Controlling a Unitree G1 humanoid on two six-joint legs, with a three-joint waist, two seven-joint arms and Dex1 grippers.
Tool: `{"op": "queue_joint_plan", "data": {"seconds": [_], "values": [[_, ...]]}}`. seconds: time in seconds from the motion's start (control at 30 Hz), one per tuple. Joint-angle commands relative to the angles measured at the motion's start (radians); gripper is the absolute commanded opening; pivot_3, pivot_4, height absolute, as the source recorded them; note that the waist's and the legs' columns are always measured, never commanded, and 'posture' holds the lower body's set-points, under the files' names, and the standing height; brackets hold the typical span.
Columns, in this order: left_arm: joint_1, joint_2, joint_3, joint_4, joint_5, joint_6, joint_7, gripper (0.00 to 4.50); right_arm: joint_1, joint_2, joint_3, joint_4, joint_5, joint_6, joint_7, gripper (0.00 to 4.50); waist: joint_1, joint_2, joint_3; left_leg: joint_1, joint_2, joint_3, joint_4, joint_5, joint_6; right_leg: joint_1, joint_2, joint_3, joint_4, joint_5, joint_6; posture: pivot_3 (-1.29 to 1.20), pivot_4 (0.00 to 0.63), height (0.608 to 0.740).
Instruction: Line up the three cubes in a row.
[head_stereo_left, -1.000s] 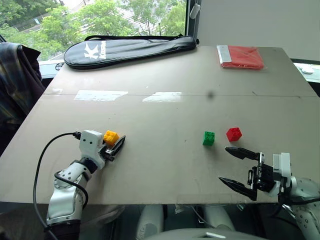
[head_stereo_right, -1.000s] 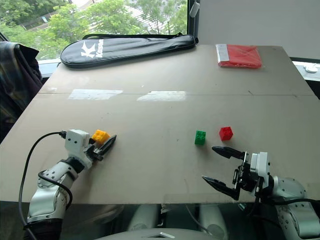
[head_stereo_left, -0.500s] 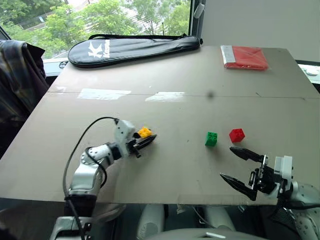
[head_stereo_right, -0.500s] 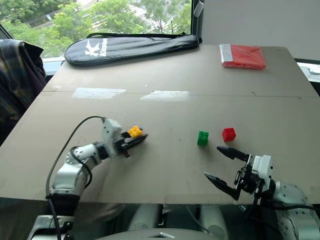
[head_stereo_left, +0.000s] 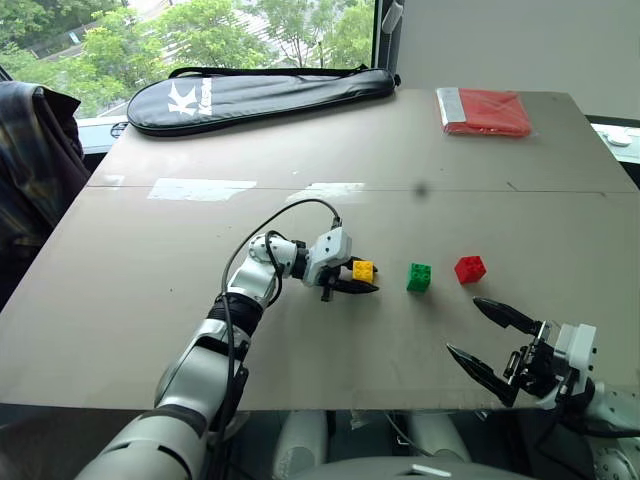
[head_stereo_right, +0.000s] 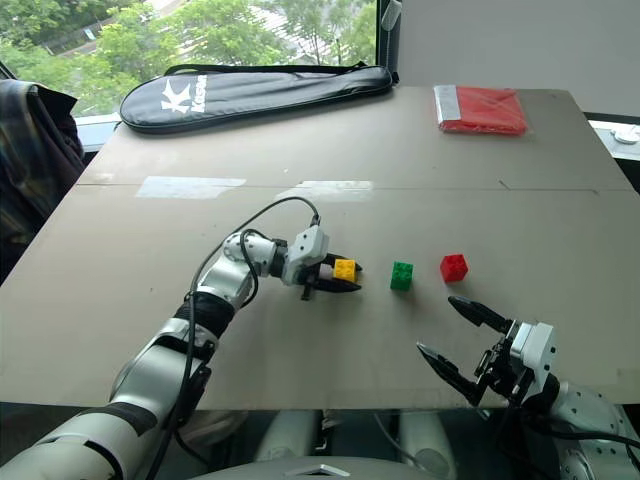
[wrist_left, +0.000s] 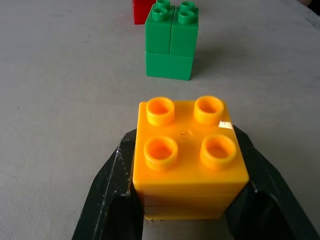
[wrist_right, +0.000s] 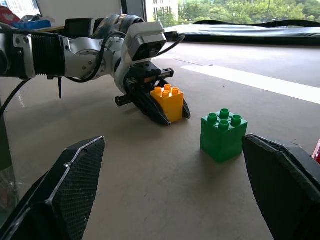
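Note:
The yellow cube's base is down on the tabletop beside the green cube, so the yellow cube would stand. It is time for my left gripper to release the yellow cube (head_stereo_left: 363, 270) now.
My left gripper (head_stereo_left: 362, 280) is shut on the yellow cube (head_stereo_left: 363, 270), low over the table just left of the green cube (head_stereo_left: 419, 277). The red cube (head_stereo_left: 469, 269) sits a little further right of the green one. In the left wrist view the yellow cube (wrist_left: 189, 157) is clamped between both black fingers (wrist_left: 112, 195), with the green cube (wrist_left: 171, 42) ahead and the red cube (wrist_left: 141, 11) behind it. My right gripper (head_stereo_left: 492, 341) stands open near the table's front edge, below the red cube, holding nothing. The right wrist view shows the yellow cube (wrist_right: 169, 102) and green cube (wrist_right: 223, 134).
A black racket bag (head_stereo_left: 255, 97) lies along the far left edge of the table (head_stereo_left: 150, 300). A flat red packet (head_stereo_left: 482, 111) rests at the far right corner. A plaid garment (head_stereo_left: 30, 170) hangs off to the left.
My left arm has swung right across the table with the yellow cube in its grip, from the near left to just beside the green cube. The right gripper has stayed open in place.

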Motion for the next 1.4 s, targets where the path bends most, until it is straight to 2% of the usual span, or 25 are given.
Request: {"op": "queue_joint_plan", "data": {"seconds": [0.03, 0.27, 0.3, 0.33, 0.4, 0.43, 0.6, 0.8, 1.23, 1.4], "values": [[-0.030, -0.028, 0.001, 0.072, 0.017, -0.035, -0.036, 1.35, 0.014, 0.008, -0.010, -0.042, -0.005, -0.030, -0.018, 4.50, 0.001, 0.000, 0.000, 0.000, 0.000, 0.000, 0.000, 0.000, 0.000, 0.000, 0.000, 0.000, 0.000, 0.000, 0.000, 0.00, 0.150, 0.708], [-0.060, -0.056, 0.012, 0.138, 0.042, -0.059, -0.030, 1.35, 0.016, 0.006, -0.010, -0.034, -0.013, -0.032, -0.030, 4.50, 0.001, 0.000, 0.000, 0.000, 0.000, 0.000, 0.000, 0.000, 0.000, 0.000, 0.000, 0.000, 0.000, 0.000, 0.000, 0.00, 0.150, 0.708], [-0.060, -0.058, 0.013, 0.140, 0.043, -0.059, -0.032, 2.41, 0.015, 0.004, -0.011, -0.032, -0.012, -0.031, -0.029, 4.50, 0.001, 0.000, 0.000, 0.000, 0.000, -0.001, 0.000, 0.000, 0.000, 0.000, 0.000, 0.000, 0.000, 0.000, 0.000, 0.00, 0.150, 0.708], [-0.059, -0.059, 0.014, 0.139, 0.045, -0.061, -0.032, 2.69, 0.015, 0.002, -0.014, -0.030, -0.010, -0.032, -0.026, 4.50, 0.001, 0.000, 0.000, 0.000, 0.000, -0.001, 0.000, 0.000, 0.000, 0.000, 0.000, 0.000, 0.000, 0.000, 0.000, 0.00, 0.150, 0.708], [-0.051, -0.059, 0.019, 0.131, 0.045, -0.061, -0.026, 3.66, 0.014, -0.003, -0.018, -0.027, -0.006, -0.029, -0.021, 4.50, 0.001, 0.000, 0.000, 0.000, 0.000, -0.001, 0.000, 0.000, 0.000, 0.000, 0.000, 0.000, 0.000, 0.000, 0.000, 0.00, 0.150, 0.708], [-0.046, -0.055, 0.020, 0.128, 0.045, -0.061, -0.023, 3.98, 0.012, -0.006, -0.019, -0.026, -0.005, -0.028, -0.018, 4.50, 0.001, 0.000, 0.000, 0.000, 0.000, -0.001, 0.000, 0.000, 0.000, 0.000, 0.000, 0.000, 0.000, 0.000, 0.000, 0.00, 0.150, 0.708], [-0.024, -0.036, 0.035, 0.104, 0.042, -0.056, -0.011, 3.98, 0.002, -0.014, -0.019, -0.018, -0.003, -0.018, -0.021, 4.50, 0.000, 0.000, 0.000, 0.000, 0.000, -0.001, 0.000, 0.000, 0.000, 0.000, 0.000, 0.000, 0.001, 0.000, 0.000, 0.00, 0.150, 0.708], [0.046, -0.007, 0.065, -0.013, 0.020, -0.013, 0.024, 3.98, -0.013, -0.004, -0.022, 0.008, -0.035, -0.001, -0.080, 4.50, -0.006, 0.000, 0.000, 0.001, 0.000, -0.001, 0.000, 0.000, 0.000, 0.000, 0.000, 0.000, 0.001, 0.000, 0.000, 0.00, 0.150, 0.708], [0.320, 0.074, 0.150, -0.588, -0.089, 0.261, 0.204, 3.98, 0.013, 0.013, -0.018, 0.031, -0.033, -0.013, -0.099, 4.50, 0.000, 0.001, 0.000, 0.000, 0.001, -0.001, 0.000, 0.000, 0.000, 0.000, 0.000, 0.000, 0.001, 0.000, 0.000, 0.00, 0.150, 0.708], [0.390, 0.093, 0.191, -0.754, -0.131, 0.360, 0.293, 3.98, -0.071, 0.062, -0.036, 0.081, -0.140, 0.027, -0.288, 4.50, -0.001, 0.001, 0.000, 0.000, 0.001, 0.000, 0.000, 0.000, 0.000, -0.001, -0.001, 0.000, 0.001, 0.000, 0.000, 0.00, 0.150, 0.708]]}}
